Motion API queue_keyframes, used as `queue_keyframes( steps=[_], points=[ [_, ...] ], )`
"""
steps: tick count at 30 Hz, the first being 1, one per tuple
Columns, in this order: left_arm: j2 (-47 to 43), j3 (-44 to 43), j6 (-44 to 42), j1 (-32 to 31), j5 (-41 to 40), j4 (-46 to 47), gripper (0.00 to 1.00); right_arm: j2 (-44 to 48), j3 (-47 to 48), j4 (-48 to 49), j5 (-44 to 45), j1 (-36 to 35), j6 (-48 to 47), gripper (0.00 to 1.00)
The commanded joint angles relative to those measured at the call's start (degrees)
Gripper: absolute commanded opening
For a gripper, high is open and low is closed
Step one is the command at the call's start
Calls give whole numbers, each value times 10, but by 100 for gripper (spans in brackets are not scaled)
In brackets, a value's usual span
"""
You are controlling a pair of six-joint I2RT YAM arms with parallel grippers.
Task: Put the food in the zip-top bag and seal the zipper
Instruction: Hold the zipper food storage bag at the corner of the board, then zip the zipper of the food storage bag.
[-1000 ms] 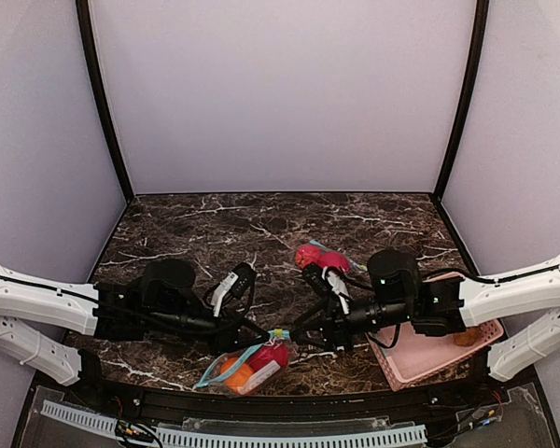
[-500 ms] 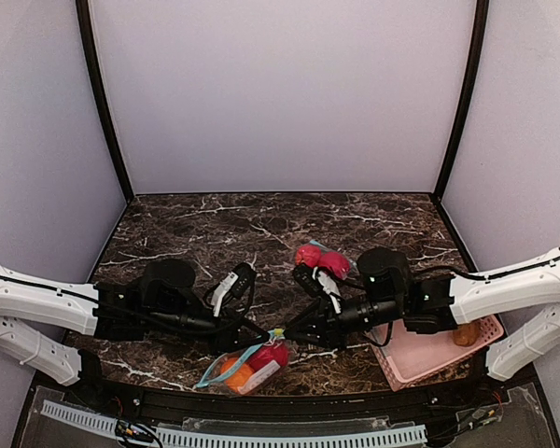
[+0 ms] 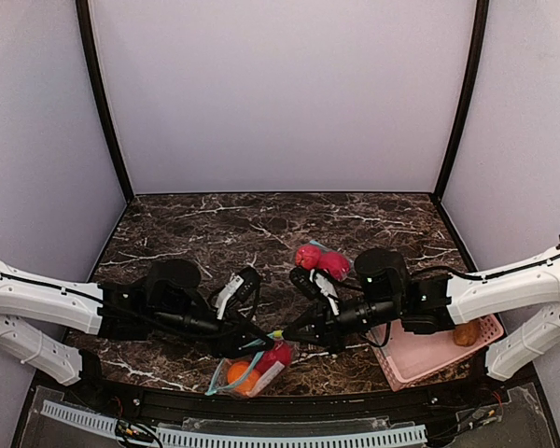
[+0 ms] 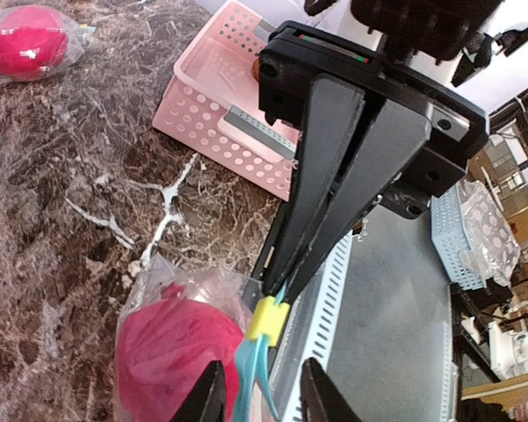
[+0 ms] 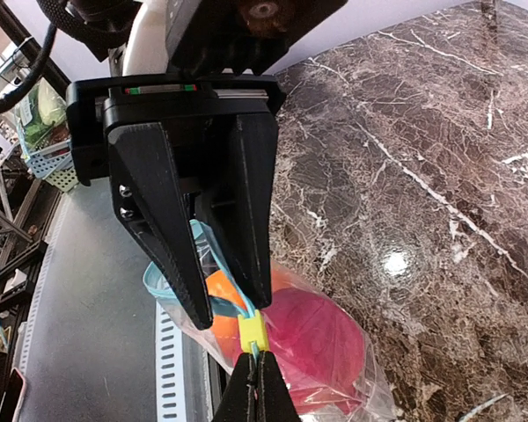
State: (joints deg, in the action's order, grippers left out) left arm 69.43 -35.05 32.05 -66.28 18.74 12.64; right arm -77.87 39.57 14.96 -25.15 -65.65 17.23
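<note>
My left gripper should next slide the blue zipper sealed, so it should grab the yellow slider [image 3: 276, 335] [image 4: 268, 319] and leave the zipper tip to my right gripper.
A clear zip-top bag [image 3: 252, 367] with a blue zipper lies at the table's near edge. It holds an orange fruit [image 3: 235, 374] and a red fruit [image 3: 276, 355]. Its yellow slider [image 5: 253, 329] sits at the zipper's end. My right gripper [image 5: 253, 374] is shut on the blue zipper tip just past the slider. My left gripper [image 4: 264, 400] is open, its fingers [image 5: 172, 255] straddling the blue zipper strip [image 4: 249, 374] right behind the slider [image 4: 268, 319]. Two more red fruits [image 3: 320, 259] lie in clear plastic further back.
A pink perforated basket [image 3: 429, 359] stands at the right front, with a brownish item [image 3: 466, 333] in it; it also shows in the left wrist view [image 4: 220, 105]. A grey slotted rail [image 3: 261, 434] runs along the near edge below the bag.
My right gripper has slid left, closer to the left gripper. The left gripper has edged right over the zipper. The bag has swung slightly and its blue mouth looks wider open.
</note>
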Motion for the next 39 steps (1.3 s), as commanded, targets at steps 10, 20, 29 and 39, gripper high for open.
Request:
queue_keyframes(
  steps=[10,20,29,39],
  points=[
    [41,-57,-47,0,28,-22,33,-20,21,8,-51,-3,3,0],
    [52,-59,-50,0,46,-25,14,-20,24,8,-41,-3,1,0],
    [60,-60,-54,0,46,-35,1,-6,14,3,-8,-3,4,0],
    [58,-62,-58,0,29,-51,1,12,12,-33,85,-2,8,0]
  ],
)
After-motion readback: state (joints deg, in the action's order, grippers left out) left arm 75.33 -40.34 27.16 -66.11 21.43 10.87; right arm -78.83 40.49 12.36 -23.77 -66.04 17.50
